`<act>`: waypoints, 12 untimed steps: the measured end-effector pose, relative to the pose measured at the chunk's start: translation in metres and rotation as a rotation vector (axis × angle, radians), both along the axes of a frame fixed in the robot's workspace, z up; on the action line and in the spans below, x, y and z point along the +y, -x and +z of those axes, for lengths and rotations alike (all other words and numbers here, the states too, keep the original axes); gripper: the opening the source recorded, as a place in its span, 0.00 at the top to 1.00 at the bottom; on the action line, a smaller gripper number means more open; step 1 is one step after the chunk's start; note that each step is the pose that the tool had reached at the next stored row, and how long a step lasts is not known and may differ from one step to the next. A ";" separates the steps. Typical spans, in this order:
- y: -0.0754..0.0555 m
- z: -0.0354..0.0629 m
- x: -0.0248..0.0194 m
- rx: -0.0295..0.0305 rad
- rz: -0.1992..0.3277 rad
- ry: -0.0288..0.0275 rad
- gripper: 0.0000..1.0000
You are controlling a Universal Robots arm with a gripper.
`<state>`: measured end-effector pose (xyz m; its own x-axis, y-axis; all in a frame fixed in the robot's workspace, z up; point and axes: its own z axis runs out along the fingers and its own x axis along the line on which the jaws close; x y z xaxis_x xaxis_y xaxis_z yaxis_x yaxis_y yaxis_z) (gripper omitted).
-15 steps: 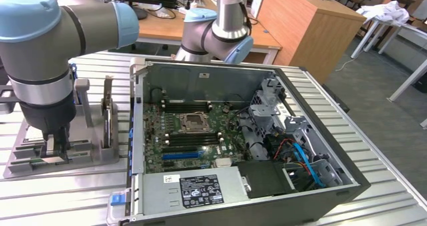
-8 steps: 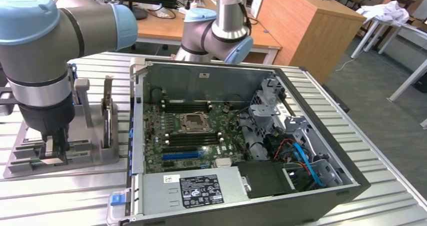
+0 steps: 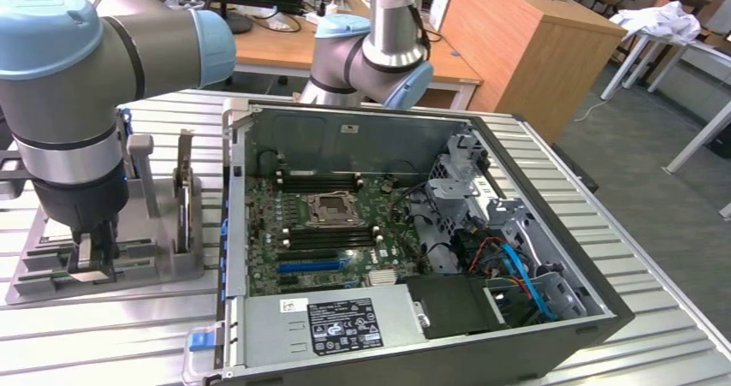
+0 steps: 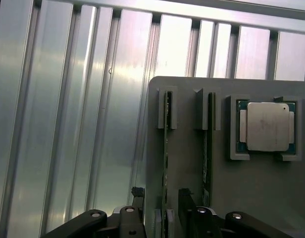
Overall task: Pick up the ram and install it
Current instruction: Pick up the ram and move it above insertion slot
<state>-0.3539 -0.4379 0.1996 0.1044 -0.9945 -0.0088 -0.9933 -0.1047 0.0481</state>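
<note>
My gripper grabs the green ram stick by its opposite long edge [image 4: 165,196] next, so its contact edge stays free to enter the memory slot.
A green ram stick [image 4: 166,144] stands on edge in a slot of the grey holder [image 4: 187,168]. My gripper [image 4: 161,198] is open and straddles the stick's near end, one dark finger [image 4: 137,195] on each side, with a gap to the board. A second ram stick [image 4: 210,139] stands in the neighbouring slot. In the exterior view my gripper [image 3: 92,262] points down into the holder [image 3: 160,270] at the left. The open computer case [image 3: 594,313] lies beside it, its motherboard's dark memory slots [image 3: 325,183] exposed.
A square silver CPU chip [image 4: 268,126] sits in its own pocket of the holder. Upright posts [image 3: 183,193] rise from the holder between my gripper and the case. Everything rests on a ribbed aluminium table [image 4: 68,124]. Desks and the base of my arm [image 3: 377,44] stand behind.
</note>
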 end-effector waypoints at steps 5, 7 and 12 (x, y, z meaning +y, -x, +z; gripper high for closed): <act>0.000 0.0000 0.0000 0.0000 0.000 -0.0001 0.78; 0.000 0.0000 0.0000 0.0000 0.000 -0.0001 0.88; 0.000 0.0000 0.0000 -0.0001 0.000 -0.0009 0.88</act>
<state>-0.3539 -0.4378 0.1995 0.1043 -0.9945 -0.0096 -0.9934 -0.1047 0.0479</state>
